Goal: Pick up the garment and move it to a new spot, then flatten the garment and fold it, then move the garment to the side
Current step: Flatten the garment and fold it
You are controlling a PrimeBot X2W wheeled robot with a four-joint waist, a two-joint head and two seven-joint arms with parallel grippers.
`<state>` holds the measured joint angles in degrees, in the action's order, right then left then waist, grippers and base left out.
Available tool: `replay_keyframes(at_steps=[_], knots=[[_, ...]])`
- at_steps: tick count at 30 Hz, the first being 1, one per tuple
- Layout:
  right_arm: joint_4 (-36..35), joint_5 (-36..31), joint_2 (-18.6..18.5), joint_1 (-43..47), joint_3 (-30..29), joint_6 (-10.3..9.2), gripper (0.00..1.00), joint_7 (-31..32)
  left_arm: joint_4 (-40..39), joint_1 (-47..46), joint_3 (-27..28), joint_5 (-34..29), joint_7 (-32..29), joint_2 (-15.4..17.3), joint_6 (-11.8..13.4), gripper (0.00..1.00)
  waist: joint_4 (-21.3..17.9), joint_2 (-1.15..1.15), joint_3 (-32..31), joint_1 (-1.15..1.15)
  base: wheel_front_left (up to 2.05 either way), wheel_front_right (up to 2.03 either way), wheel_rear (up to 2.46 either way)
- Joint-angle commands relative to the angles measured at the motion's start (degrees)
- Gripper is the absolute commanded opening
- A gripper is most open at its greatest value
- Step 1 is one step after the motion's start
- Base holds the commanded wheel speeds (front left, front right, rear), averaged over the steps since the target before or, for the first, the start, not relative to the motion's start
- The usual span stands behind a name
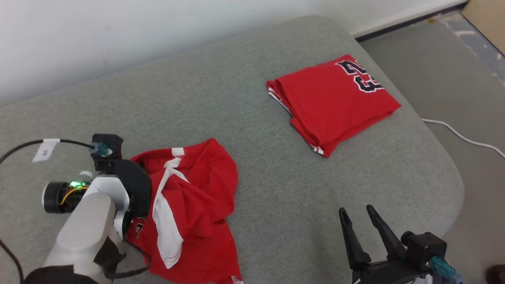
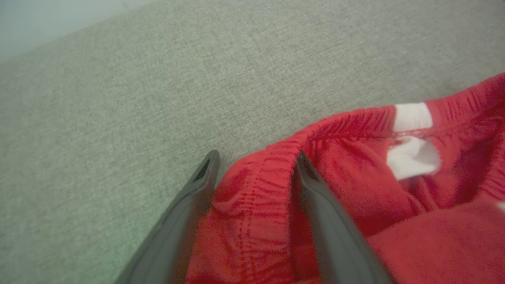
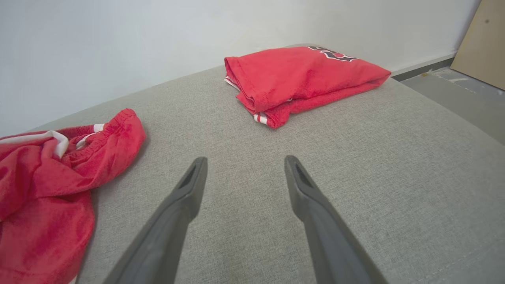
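Observation:
My left gripper should next grab their gathered waistband [image 2: 262,189] to move the crumpled red shorts [image 2: 440,236] to a new spot.
The garment [image 1: 189,205] is a crumpled pair of red shorts with white stripes, lying at the near left of the grey cushion [image 1: 252,165]. My left wrist [image 1: 118,185] hangs over its left edge and hides the fingers in the head view. In the left wrist view my left gripper [image 2: 254,156] is open, its two fingers straddling the gathered red waistband [image 2: 256,185]. The garment [image 3: 47,185] also lies left of my right gripper [image 3: 245,159], which is open over bare cushion. In the head view the right gripper [image 1: 357,211] sits at the lower right, holding nothing.
A folded red jersey [image 1: 335,102] with dark numbers lies at the far right of the cushion, near its edge. A white cable [image 1: 461,136] runs across the floor to the right. A white wall [image 1: 118,35] stands behind the cushion.

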<state>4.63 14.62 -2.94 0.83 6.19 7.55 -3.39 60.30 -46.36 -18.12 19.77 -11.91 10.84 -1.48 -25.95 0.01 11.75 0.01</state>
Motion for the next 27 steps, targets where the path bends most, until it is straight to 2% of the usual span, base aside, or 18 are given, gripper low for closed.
replay_keyframes(at_steps=[1, 3, 8, 12, 15, 20, 24, 27], knots=[[0.3, 0.4, 0.1, -0.8, -0.1, -0.10, 1.00, -0.3, 0.6, -0.5, -0.6, -0.6, 1.7, -0.5, -0.6, 0.00, -1.3, -0.01, 1.2, -0.01, 0.00, 0.00, 0.00], [0.4, 0.3, 0.1, -0.8, 0.0, -0.10, 1.00, -0.4, 0.2, -1.1, -0.5, -0.3, 3.2, -0.9, -1.0, 0.00, -1.1, -0.01, 1.0, -0.01, 0.00, 0.00, 0.00], [0.9, -0.1, 0.1, -0.9, 0.3, -0.10, 1.00, -0.2, -3.2, -4.8, -1.4, -0.3, 12.5, -3.5, -3.2, 0.00, 0.5, -0.01, -1.0, -0.01, 0.00, 0.00, 0.00], [1.0, -0.6, 0.1, -0.6, 0.2, -0.10, 1.00, 0.3, -8.0, -8.7, -1.7, 1.2, 21.0, -6.0, -4.5, 0.00, 2.0, -0.01, -3.5, -0.01, 0.00, 0.00, 0.00], [0.9, -1.1, 0.1, 0.1, -0.1, -0.10, 1.00, 1.0, -12.6, -10.8, -2.5, 3.4, 24.4, -7.3, -5.3, 0.00, 3.0, -0.01, -5.7, -0.01, 0.00, 0.00, 0.00], [0.0, -1.7, 0.1, 1.3, -1.2, -0.10, 1.00, 2.1, -22.8, -9.1, -5.4, 7.8, 25.6, -7.9, -5.9, 0.00, 5.4, -0.01, -8.5, -0.01, 0.00, 0.00, 0.00], [-1.0, -1.6, 0.1, 2.2, -1.7, -0.10, 1.00, 2.7, -27.4, -1.7, -9.0, 10.9, 22.0, -7.7, -5.9, 0.00, 8.1, -0.01, -9.3, -0.01, 0.00, 0.00, 0.00], [-1.6, -1.4, 0.1, 2.9, -2.0, -0.10, 1.00, 3.2, -27.9, 5.7, -10.3, 13.1, 19.2, -6.5, -5.9, 0.00, 9.9, -0.01, -9.5, -0.01, 0.00, 0.00, 0.00]])
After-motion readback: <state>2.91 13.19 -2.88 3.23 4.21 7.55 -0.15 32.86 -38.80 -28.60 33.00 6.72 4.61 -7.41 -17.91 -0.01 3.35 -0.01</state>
